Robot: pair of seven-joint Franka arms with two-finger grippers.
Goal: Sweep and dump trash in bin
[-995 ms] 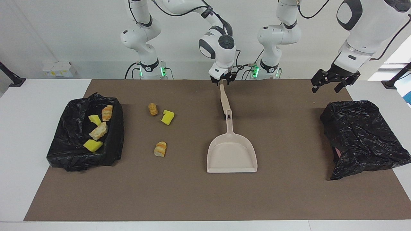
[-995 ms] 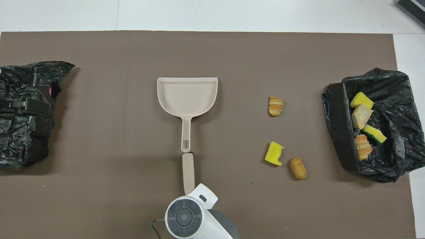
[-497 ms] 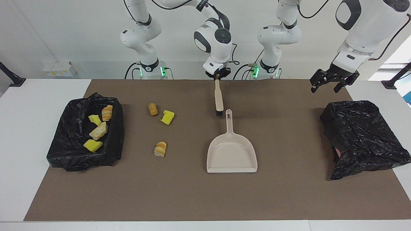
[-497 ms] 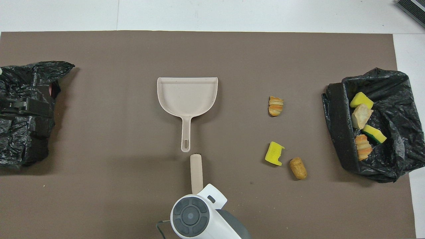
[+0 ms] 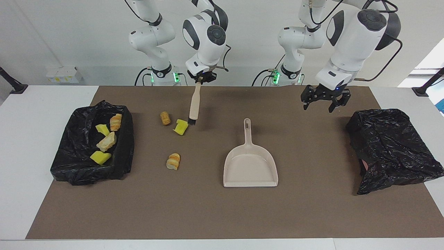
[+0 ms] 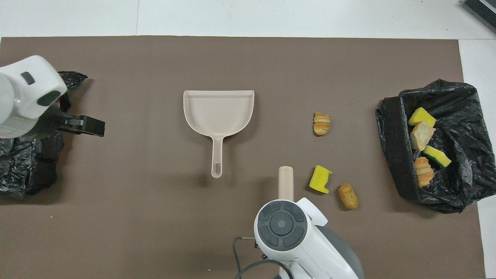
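My left gripper grabs the dustpan by its slim handle (image 6: 217, 157) next, since the dustpan's broad scoop (image 6: 218, 111) is far wider than the reach of my fingers.
Three scraps of trash lie on the brown mat: a golden-brown lump (image 5: 165, 118) (image 6: 348, 196), a yellow sponge chunk (image 5: 180, 127) (image 6: 320, 179) and a striped bread piece (image 5: 173, 161) (image 6: 322, 123). Several more sit in the black-lined bin (image 5: 69, 166) (image 6: 395, 155) at the right arm's end. My right gripper (image 5: 202, 78) is shut on the handle of the beige brush (image 5: 193, 104) (image 6: 286, 182), which hangs with its bristles just beside the yellow chunk. The beige dustpan (image 5: 250, 166) (image 6: 219, 112) lies mid-mat. My left gripper (image 5: 322, 106) (image 6: 97, 128) hangs open over the mat, holding nothing.
A crumpled black bag (image 5: 392, 146) (image 6: 23, 170) sits at the left arm's end of the mat. The dustpan's handle (image 5: 247, 130) points toward the robots. In the overhead view the right arm's wrist (image 6: 283, 228) hides its gripper.
The right gripper carried the brush from the dustpan's handle toward the right arm's end, up beside the yellow chunk. The left gripper moved off the black bag toward the dustpan.
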